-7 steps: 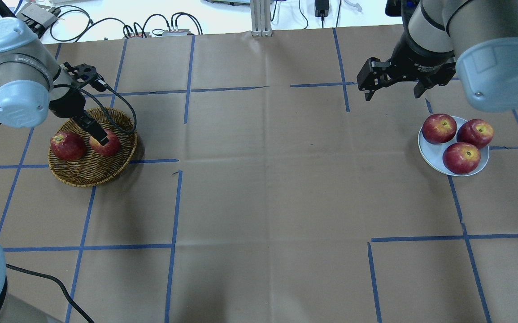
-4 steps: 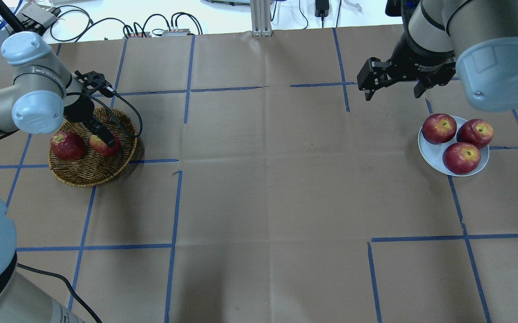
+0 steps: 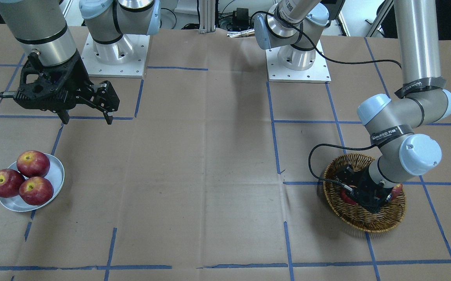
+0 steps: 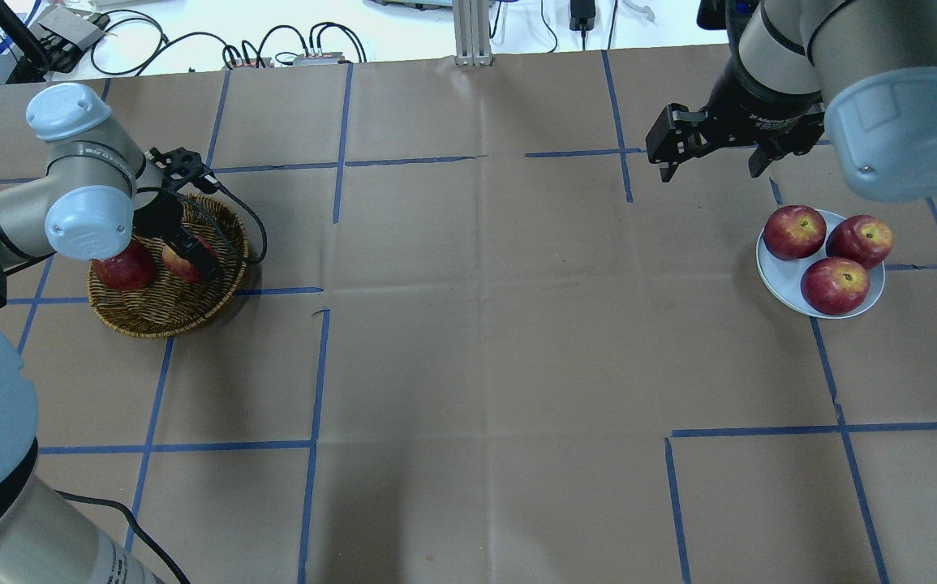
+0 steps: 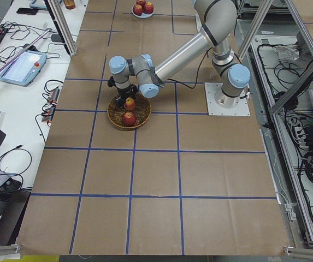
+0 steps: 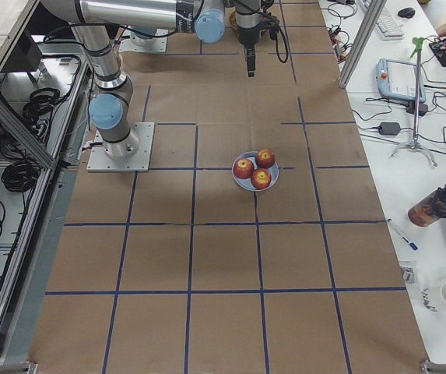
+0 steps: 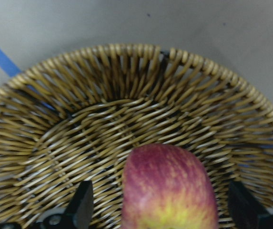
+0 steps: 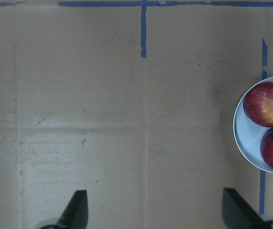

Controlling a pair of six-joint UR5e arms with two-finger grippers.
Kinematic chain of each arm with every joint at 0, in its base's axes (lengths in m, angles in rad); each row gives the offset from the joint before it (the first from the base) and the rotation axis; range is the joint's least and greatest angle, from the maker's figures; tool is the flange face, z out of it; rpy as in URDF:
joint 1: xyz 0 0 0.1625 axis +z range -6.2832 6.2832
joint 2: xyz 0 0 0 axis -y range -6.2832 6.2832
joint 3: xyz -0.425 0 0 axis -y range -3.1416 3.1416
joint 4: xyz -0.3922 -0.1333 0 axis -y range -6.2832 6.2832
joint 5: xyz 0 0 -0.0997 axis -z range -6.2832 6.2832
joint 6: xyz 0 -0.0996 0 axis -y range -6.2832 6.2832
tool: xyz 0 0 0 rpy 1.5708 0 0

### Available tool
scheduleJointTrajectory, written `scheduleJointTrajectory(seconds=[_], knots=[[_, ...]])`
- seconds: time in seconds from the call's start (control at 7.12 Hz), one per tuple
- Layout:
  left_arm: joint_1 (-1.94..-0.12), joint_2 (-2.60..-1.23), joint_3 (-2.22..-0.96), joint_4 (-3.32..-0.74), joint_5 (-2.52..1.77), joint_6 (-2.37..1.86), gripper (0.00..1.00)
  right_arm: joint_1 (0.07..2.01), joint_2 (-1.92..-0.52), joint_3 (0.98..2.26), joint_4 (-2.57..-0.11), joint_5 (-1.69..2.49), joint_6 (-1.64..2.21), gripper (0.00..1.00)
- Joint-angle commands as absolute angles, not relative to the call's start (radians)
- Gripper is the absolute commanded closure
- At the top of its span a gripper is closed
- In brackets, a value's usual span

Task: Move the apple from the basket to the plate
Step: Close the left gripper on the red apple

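I will next grab the apple by its rounded sides with my left gripper, to move the pinkish-red apple from the basket (image 3: 364, 220) (image 7: 79, 119) toward the plate.
The pinkish-red apple (image 7: 168, 191) with yellow streaks lies in the brown wicker basket (image 4: 161, 312) at the table's left. My left gripper (image 4: 192, 255) is down in the basket and open. One finger stands on each side of the apple, with a gap showing in the left wrist view. The gripper hides most of the apple (image 3: 346, 198) in the front view. My right gripper (image 4: 710, 169) is open and empty, above the table behind the white-grey plate (image 4: 776, 272). The plate's edge shows in the right wrist view (image 8: 245, 138).
A dark red apple (image 4: 122, 272) lies in the basket beside the pinkish one, partly under my left wrist. Three deeper-red apples (image 4: 833, 285) fill the plate. Blue tape lines cross the brown table cover. Cables lie past the table's far edge.
My left arm has lowered the gripper further into the basket, around the pinkish apple. The right arm has not moved.
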State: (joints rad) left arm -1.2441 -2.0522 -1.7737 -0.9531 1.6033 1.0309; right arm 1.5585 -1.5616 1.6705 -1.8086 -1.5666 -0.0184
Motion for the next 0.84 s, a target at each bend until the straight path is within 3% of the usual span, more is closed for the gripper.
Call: scheduleJointTrajectory(seconds=[0.0, 0.28, 0.42, 0.7], knots=[[-1.24, -2.049, -1.813, -0.91, 1.606, 1.031, 0.08, 1.559, -1.562, 1.669, -1.809, -1.568, -0.018, 0.0], [-1.239, -2.031, -1.796, -0.92, 1.611, 1.029, 0.49, 1.56, -1.563, 1.67, -1.809, -1.566, -0.018, 0.0], [-1.239, -2.014, -1.793, -0.923, 1.612, 1.029, 0.62, 1.559, -1.562, 1.669, -1.81, -1.566, -0.018, 0.0], [-1.261, -1.932, -1.766, -0.995, 1.605, 1.003, 0.71, 1.56, -1.563, 1.67, -1.809, -1.566, -0.018, 0.0]])
